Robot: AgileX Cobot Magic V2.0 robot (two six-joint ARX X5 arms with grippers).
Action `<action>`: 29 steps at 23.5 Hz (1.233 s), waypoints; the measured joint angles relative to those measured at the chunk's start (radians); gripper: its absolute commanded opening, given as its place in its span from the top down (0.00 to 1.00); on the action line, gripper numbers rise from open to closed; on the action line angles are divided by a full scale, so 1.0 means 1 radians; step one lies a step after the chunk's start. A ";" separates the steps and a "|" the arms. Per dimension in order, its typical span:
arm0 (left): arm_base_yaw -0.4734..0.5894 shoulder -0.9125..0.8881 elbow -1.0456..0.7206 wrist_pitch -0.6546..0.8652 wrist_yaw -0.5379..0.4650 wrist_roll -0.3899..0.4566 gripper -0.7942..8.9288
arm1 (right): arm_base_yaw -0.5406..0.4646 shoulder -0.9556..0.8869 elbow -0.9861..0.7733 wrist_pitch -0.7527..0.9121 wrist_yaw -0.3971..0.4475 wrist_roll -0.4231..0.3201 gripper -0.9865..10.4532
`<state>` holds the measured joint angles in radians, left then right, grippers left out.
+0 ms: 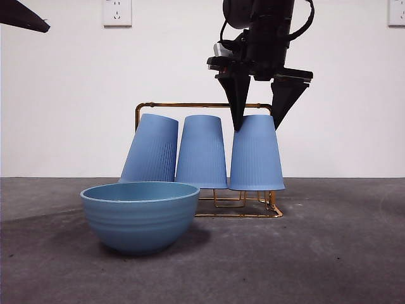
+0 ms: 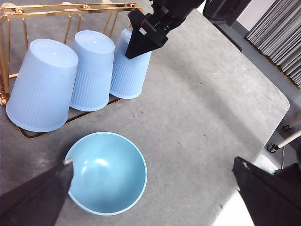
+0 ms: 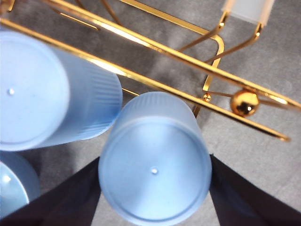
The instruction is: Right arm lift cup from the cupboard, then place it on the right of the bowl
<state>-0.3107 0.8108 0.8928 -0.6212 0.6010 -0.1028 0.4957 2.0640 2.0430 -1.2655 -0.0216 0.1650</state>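
The cups' wide rims nearly touch on the rack. My right gripper already holds the light-blue ribbed cup by its narrow base end (image 1: 255,126) and next needs to lift it.
Three light-blue ribbed cups stand upside down on the gold wire rack (image 1: 190,105). My right gripper (image 1: 257,126) has come down from above onto the rightmost cup (image 1: 256,155). Its jaws are closed on the cup's top, one against each side. The right wrist view shows this cup (image 3: 155,183) between the two jaws, with the gold wires (image 3: 164,52) behind it. The cup rests on the rack. The blue-teal bowl (image 1: 139,215) sits in front of the rack, toward the left. My left gripper (image 2: 153,162) is open and empty, high above the bowl (image 2: 106,172).
The other two cups (image 1: 152,149) (image 1: 202,152) stand left of the gripped-around one, the leftmost leaning. Grey table runs to the right of the bowl (image 2: 197,117). The table's edge and a corner show in the left wrist view (image 2: 282,101). A white wall stands behind.
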 measured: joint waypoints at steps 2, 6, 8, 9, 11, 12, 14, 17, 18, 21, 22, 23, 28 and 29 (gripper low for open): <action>0.000 0.000 0.000 0.000 0.000 0.003 0.34 | 0.000 0.000 0.000 0.000 0.000 0.001 0.72; 0.000 0.000 0.000 0.000 0.000 0.005 0.34 | 0.000 -0.003 0.000 -0.003 0.000 0.008 0.72; 0.000 0.000 0.000 0.000 0.000 0.006 0.34 | 0.001 -0.017 0.000 -0.010 0.002 0.008 0.72; 0.000 0.003 -0.001 0.001 0.000 0.006 0.34 | 0.001 -0.033 0.000 -0.010 0.003 0.008 0.72; 0.000 0.019 -0.014 0.000 0.000 0.006 0.34 | 0.002 -0.075 0.000 -0.011 0.023 0.008 0.72; 0.000 0.038 -0.020 -0.002 0.000 0.006 0.34 | 0.002 -0.105 0.000 -0.015 0.036 0.008 0.72; 0.000 0.066 -0.022 -0.002 0.000 0.006 0.34 | 0.002 -0.150 0.000 -0.021 0.045 0.008 0.72; -0.001 0.124 -0.022 0.000 0.000 0.006 0.34 | 0.008 -0.215 0.000 -0.011 0.045 0.007 0.72; -0.001 0.149 -0.022 0.002 0.000 0.006 0.34 | 0.014 -0.238 0.000 -0.008 0.044 0.007 0.72; -0.015 0.226 -0.022 0.015 0.001 0.007 0.34 | 0.036 -0.317 0.000 -0.019 0.032 0.007 0.72; -0.020 0.253 -0.022 0.018 0.006 0.006 0.34 | 0.045 -0.342 0.000 -0.037 0.029 0.006 0.72; -0.021 0.282 -0.022 0.024 0.032 0.006 0.34 | 0.055 -0.370 -0.008 -0.051 0.029 0.005 0.72; -0.021 0.423 -0.022 0.144 0.201 -0.021 0.34 | 0.105 -0.551 -0.232 0.017 0.028 -0.003 0.72; -0.021 0.451 -0.022 0.167 0.224 -0.032 0.34 | 0.108 -0.594 -0.299 0.055 0.026 -0.003 0.72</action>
<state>-0.3317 1.2613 0.8711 -0.4545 0.8246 -0.1345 0.6033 1.4696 1.7443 -1.2102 0.0040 0.1616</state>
